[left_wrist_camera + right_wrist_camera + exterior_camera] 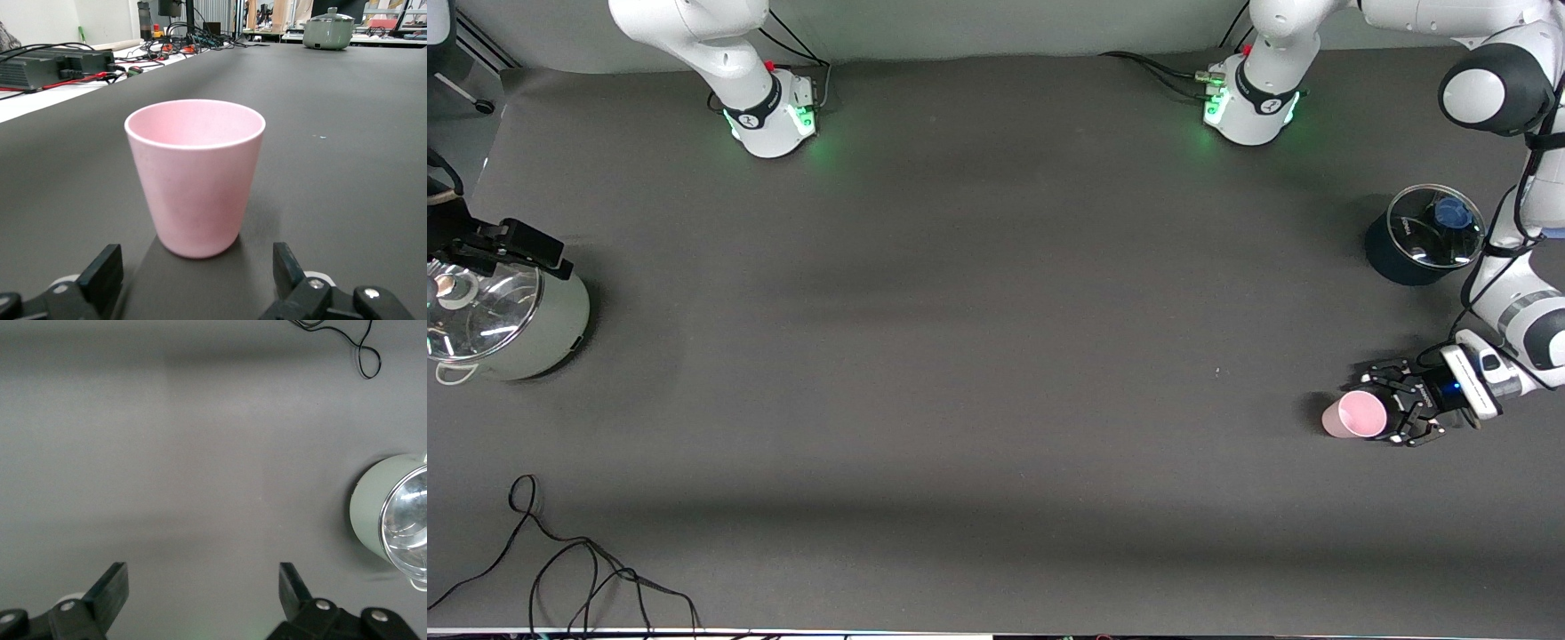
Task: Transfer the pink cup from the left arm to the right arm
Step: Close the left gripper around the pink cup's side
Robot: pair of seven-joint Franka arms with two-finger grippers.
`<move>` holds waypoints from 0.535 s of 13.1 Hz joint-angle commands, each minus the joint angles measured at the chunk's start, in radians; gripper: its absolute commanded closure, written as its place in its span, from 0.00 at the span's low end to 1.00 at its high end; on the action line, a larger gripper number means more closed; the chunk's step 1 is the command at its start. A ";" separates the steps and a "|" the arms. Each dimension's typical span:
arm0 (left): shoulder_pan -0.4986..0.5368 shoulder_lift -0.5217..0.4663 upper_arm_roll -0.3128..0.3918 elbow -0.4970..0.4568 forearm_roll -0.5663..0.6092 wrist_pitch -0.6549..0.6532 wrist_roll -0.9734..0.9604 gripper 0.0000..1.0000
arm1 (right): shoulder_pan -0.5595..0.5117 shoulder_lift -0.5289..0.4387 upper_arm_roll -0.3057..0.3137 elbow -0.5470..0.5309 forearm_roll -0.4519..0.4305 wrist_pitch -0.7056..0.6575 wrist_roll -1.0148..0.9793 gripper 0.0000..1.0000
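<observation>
The left gripper picks up the pink cup by its lower side (1331,421) (198,230) next, leaving the cup's rim free for my right gripper.
The pink cup (1352,416) (195,175) stands upright on the dark table near the left arm's end. My left gripper (1392,411) (197,267) is low at the table right beside it and open, its black fingers (103,270) spread wider than the cup. The cup stands just ahead of the fingertips, untouched. My right gripper (203,577) is open and empty, held high over bare table beside the green pot (373,513).
A green pot with a glass lid (525,333) stands at the right arm's end of the table. A dark pot with a glass lid and blue knob (1405,253) stands farther from the front camera than the cup. A loose black cable (560,560) lies near the front edge.
</observation>
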 commanded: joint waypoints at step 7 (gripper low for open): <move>-0.027 0.008 -0.032 -0.006 -0.033 0.010 0.024 0.00 | 0.008 0.003 -0.007 0.010 0.013 -0.017 -0.013 0.00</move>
